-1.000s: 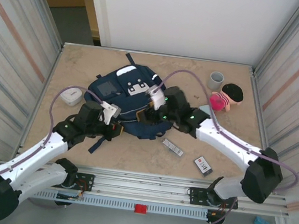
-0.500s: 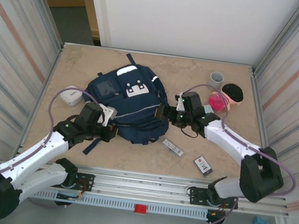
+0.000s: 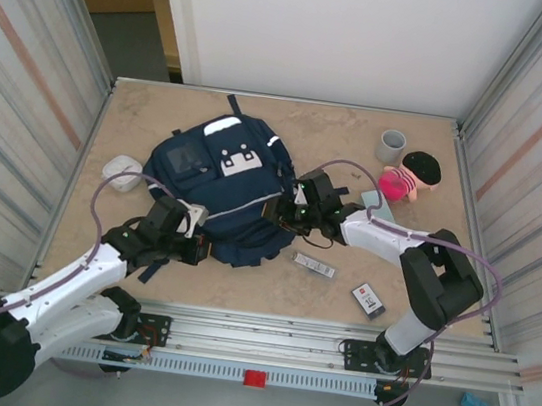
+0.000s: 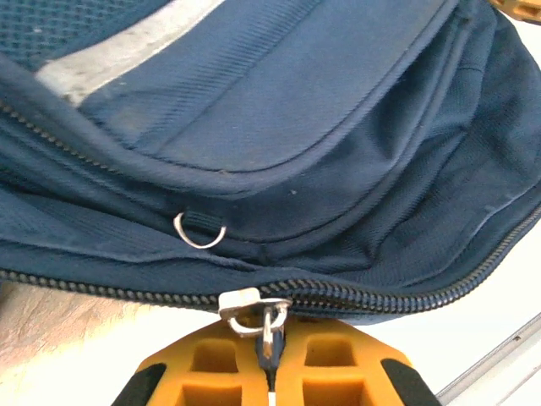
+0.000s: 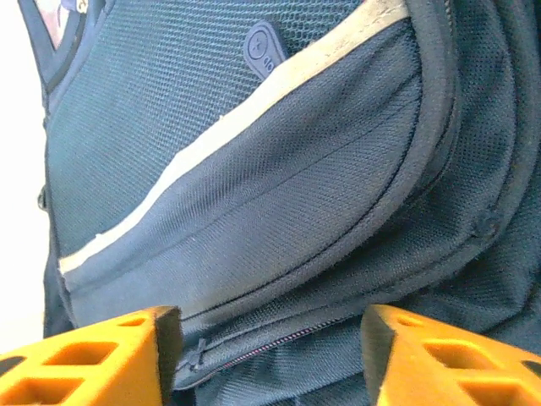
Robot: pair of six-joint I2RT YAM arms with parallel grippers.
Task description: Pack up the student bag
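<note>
My left gripper holds the pull and should keep holding it while moving about 7 cm to the right, turning the bag with it, before letting go. The pull is attached to the bag's edge and my fingers are closed on it, so the bag will follow my gripper.
The student bag, navy with white patches, lies flat at the table's middle left. At its near left corner my left gripper is shut on the zipper pull, which hangs from the metal slider on the bag's long zipper. The pull is pinched between the orange fingers. My right gripper presses against the bag's right side. In the right wrist view it stands open, its orange fingers spread on either side of a zippered fold of the bag's fabric.
A white case lies left of the bag. A grey cup, a pink doll and a teal item sit at the back right. A silver bar and a small box lie near the front right. Metal walls close both sides.
My right gripper swung away to the right, then came back to the bag's right edge with its jaws narrower. The left gripper drew nearer with the pull, and the bag shifted slightly.
</note>
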